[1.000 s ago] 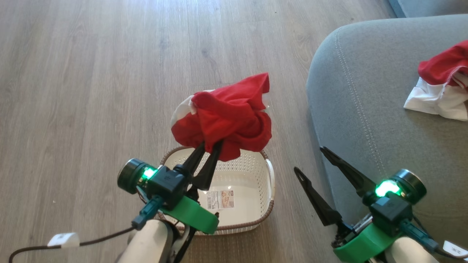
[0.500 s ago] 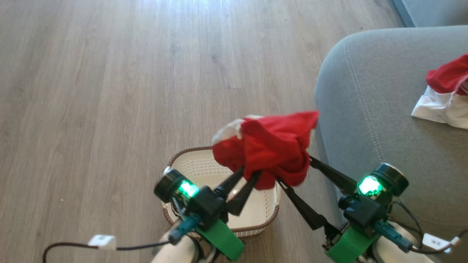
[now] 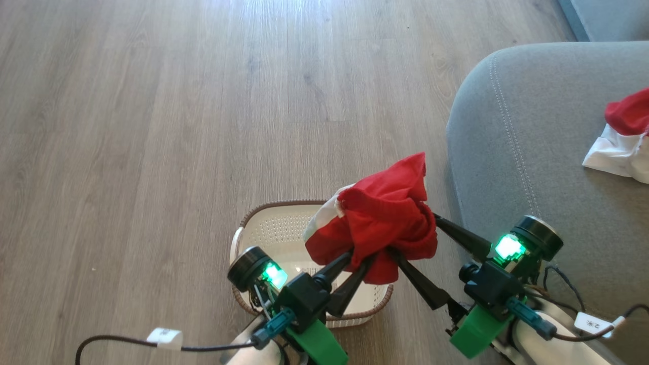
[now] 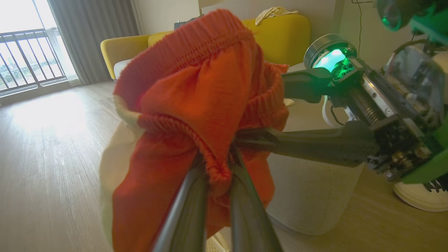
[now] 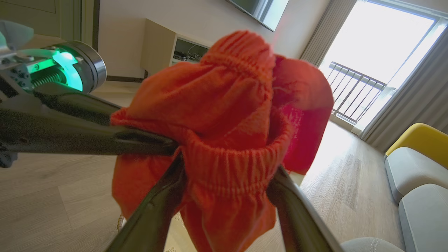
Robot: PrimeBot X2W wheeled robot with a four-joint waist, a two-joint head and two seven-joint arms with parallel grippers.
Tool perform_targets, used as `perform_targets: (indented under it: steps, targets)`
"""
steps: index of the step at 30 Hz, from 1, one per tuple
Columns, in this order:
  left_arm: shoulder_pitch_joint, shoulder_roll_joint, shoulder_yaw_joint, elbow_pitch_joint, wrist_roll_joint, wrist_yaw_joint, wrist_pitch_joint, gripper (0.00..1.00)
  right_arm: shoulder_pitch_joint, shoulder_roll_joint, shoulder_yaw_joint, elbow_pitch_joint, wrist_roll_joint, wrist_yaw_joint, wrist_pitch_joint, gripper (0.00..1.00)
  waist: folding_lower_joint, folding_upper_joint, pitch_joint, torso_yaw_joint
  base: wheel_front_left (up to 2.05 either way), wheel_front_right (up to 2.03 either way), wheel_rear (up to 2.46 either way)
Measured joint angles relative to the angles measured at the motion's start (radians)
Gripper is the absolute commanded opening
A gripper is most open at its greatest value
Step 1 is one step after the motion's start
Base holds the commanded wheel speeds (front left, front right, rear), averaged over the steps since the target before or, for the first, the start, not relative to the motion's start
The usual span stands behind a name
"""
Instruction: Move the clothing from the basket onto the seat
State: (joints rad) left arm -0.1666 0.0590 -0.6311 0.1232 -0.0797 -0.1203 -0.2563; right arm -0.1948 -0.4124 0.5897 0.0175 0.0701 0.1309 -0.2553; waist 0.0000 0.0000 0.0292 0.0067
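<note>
Next, my right gripper grabs the red shorts by their gathered elastic waistband [image 5: 233, 168] and carries them over to the seat.
Red elastic-waisted shorts [image 3: 385, 223] hang bunched above the basket's right end, and my left gripper [image 3: 360, 257] is shut on their waistband [image 4: 196, 105]. My right gripper [image 3: 413, 234] is open, one finger on each side of the bundle [image 5: 224, 115], touching the cloth. The cream perforated basket [image 3: 274, 223] stands on the floor under the shorts, its inside partly hidden. To the right is the grey seat [image 3: 532, 167], its rounded corner just beside the bundle. A second red and white garment [image 3: 626, 137] lies on the seat at the right edge.
Wooden floor [image 3: 177, 126] stretches to the left and beyond the basket. A dark cable with a white tag [image 3: 165, 338] trails from my left arm. A yellow sofa [image 4: 280, 31] stands across the room in the left wrist view.
My left gripper has carried the shorts rightward, from above the basket toward the seat. The right gripper's open fingers have come around the bundle. The head camera has also shifted.
</note>
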Motion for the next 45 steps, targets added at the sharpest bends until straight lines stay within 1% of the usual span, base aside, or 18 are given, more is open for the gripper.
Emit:
perform_targets:
  steps: [2, 3, 4, 5, 9, 18, 19, 20, 21, 22, 23, 26, 31, 39, 45]
  targets:
    - [0.000, 0.000, -0.007, 0.000, -0.002, 0.000, 0.000, 0.00, -0.001, 0.004, 0.001, 0.010, 0.000, 0.000, 0.000, 1.00, 0.0000, 0.0000, 0.000, 0.004, 0.00, 0.00, 0.00]
    - [0.000, 0.001, -0.010, 0.000, -0.007, 0.000, 0.000, 0.00, -0.001, 0.006, 0.003, 0.017, 0.000, 0.000, 0.000, 0.77, 0.0000, 0.0000, -0.001, 0.006, 0.00, 0.00, 0.00]
    - [0.000, 0.001, -0.012, 0.000, -0.010, -0.001, 0.000, 0.00, -0.001, 0.008, 0.007, 0.024, 0.001, 0.000, 0.000, 0.16, 0.0000, 0.0000, -0.002, 0.008, 0.00, 0.00, 0.00]
    - [0.000, 0.001, -0.014, 0.000, -0.010, -0.001, 0.000, 0.00, -0.001, 0.012, 0.010, 0.031, 0.002, 0.000, 0.000, 0.00, 0.0000, 0.0000, -0.003, 0.009, 0.00, 0.00, 0.00]
    - [0.000, 0.000, -0.018, -0.005, -0.010, -0.001, 0.000, 0.00, -0.001, 0.022, 0.028, 0.037, 0.002, 0.000, 0.000, 0.00, 0.0000, 0.0000, -0.003, 0.013, 0.00, 0.00, 0.00]
    - [0.000, 0.000, -0.014, -0.012, -0.017, -0.001, 0.000, 0.00, 0.000, 0.038, 0.015, 0.039, 0.028, 0.000, 0.000, 0.00, 0.0000, 0.0000, -0.008, 0.012, 0.00, 0.00, 0.00]
    - [0.001, 0.000, -0.012, -0.013, -0.017, -0.001, 0.000, 0.10, 0.000, 0.042, 0.004, 0.040, 0.028, 0.000, 0.000, 0.00, 0.0000, 0.0000, -0.008, 0.011, 0.00, 0.00, 0.00]
    - [0.001, 0.000, -0.010, -0.015, -0.016, -0.001, 0.000, 0.34, 0.001, 0.050, -0.011, 0.040, 0.028, 0.000, 0.000, 0.00, 0.0000, 0.0000, -0.008, 0.010, 0.00, 0.00, 0.00]
    - [0.001, 0.000, -0.008, -0.017, -0.011, -0.001, 0.000, 0.49, 0.001, 0.058, -0.026, 0.040, 0.028, 0.000, 0.000, 0.00, 0.0000, 0.0000, -0.009, 0.009, 0.00, 0.00, 0.00]
    - [0.001, -0.001, -0.007, -0.019, -0.004, 0.000, 0.000, 0.95, 0.002, 0.065, -0.046, 0.040, 0.028, 0.000, 0.000, 0.00, 0.0000, 0.0000, -0.010, 0.008, 0.00, 0.00, 0.00]
    - [0.001, -0.001, -0.003, -0.019, 0.000, 0.000, 0.000, 1.00, 0.003, 0.069, -0.067, 0.039, 0.028, 0.000, 0.000, 0.00, 0.0000, 0.0000, -0.010, 0.007, 0.00, 0.00, 0.00]
    - [0.004, -0.001, 0.021, -0.019, 0.000, 0.006, 0.000, 1.00, 0.009, 0.080, -0.133, 0.036, 0.028, 0.000, 0.000, 0.00, 0.0000, 0.0000, -0.012, 0.003, 0.00, 0.00, 0.00]
    - [0.004, -0.002, 0.075, -0.008, 0.000, 0.036, 0.000, 1.00, 0.048, 0.108, -0.234, 0.029, 0.028, 0.000, 0.000, 0.00, 0.0000, 0.0000, -0.011, -0.006, 0.00, 0.00, 0.00]
    - [0.005, 0.001, 0.121, 0.032, 0.015, 0.035, 0.000, 1.00, 0.068, 0.135, -0.361, 0.013, 0.018, 0.000, 0.000, 0.00, 0.0000, 0.0000, -0.011, -0.019, 0.00, 0.00, 0.00]
    - [0.019, 0.008, 0.136, 0.068, 0.044, 0.036, 0.000, 1.00, 0.097, 0.176, -0.461, -0.006, 0.018, 0.000, 0.000, 0.00, 0.0000, 0.0000, -0.012, -0.024, 0.00, 0.00, 0.00]
